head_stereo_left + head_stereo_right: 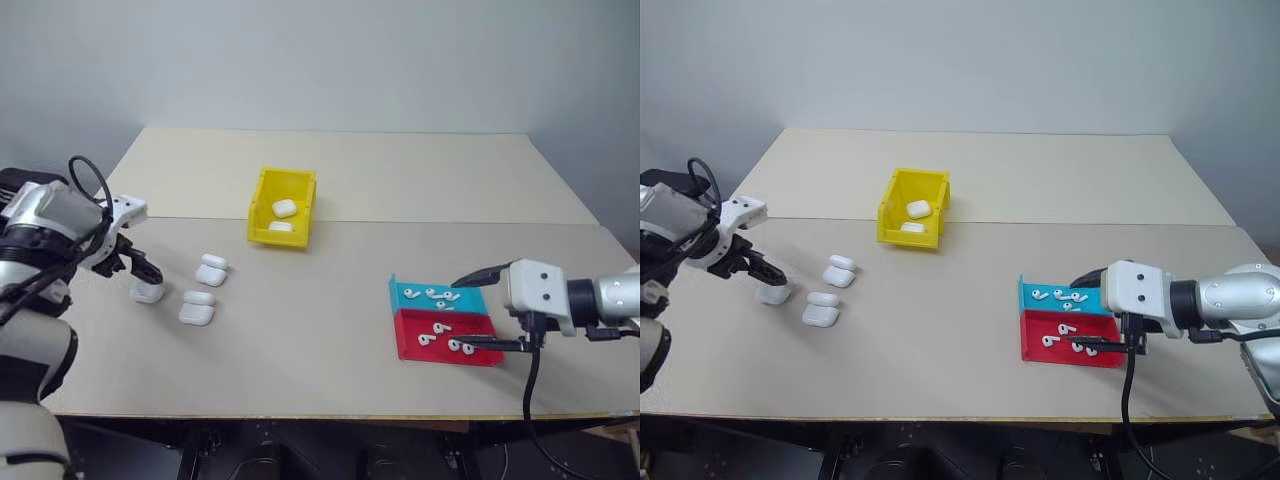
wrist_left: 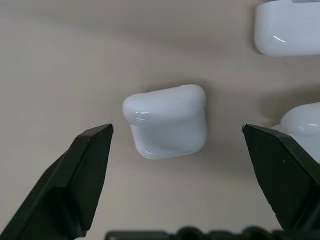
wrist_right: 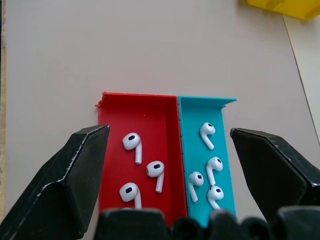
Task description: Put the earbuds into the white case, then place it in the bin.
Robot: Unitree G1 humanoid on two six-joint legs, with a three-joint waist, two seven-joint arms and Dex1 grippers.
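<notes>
My left gripper's fingers are still above the white case (image 1: 147,291), so it is too early to close. The fingers go lower first, then close on the case.
A white case (image 2: 167,122) lies on the table, and my left gripper (image 2: 177,127) hangs just above it, open, one finger on each side and not touching. In the left eye view this case (image 1: 148,292) sits at the table's left, under the left gripper (image 1: 140,272). Earbuds lie in two trays at the right: four in the red tray (image 3: 135,150), several in the blue tray (image 3: 207,165). My right gripper (image 3: 169,130) is open above these trays with nothing in it. The yellow bin (image 1: 262,205) stands mid-table and holds two white cases.
Two more white cases (image 1: 212,270) (image 1: 197,308) lie just right of the one under my left gripper. The red tray (image 1: 480,352) and blue tray (image 1: 400,296) sit side by side near the front right. A seam crosses the tabletop under the bin.
</notes>
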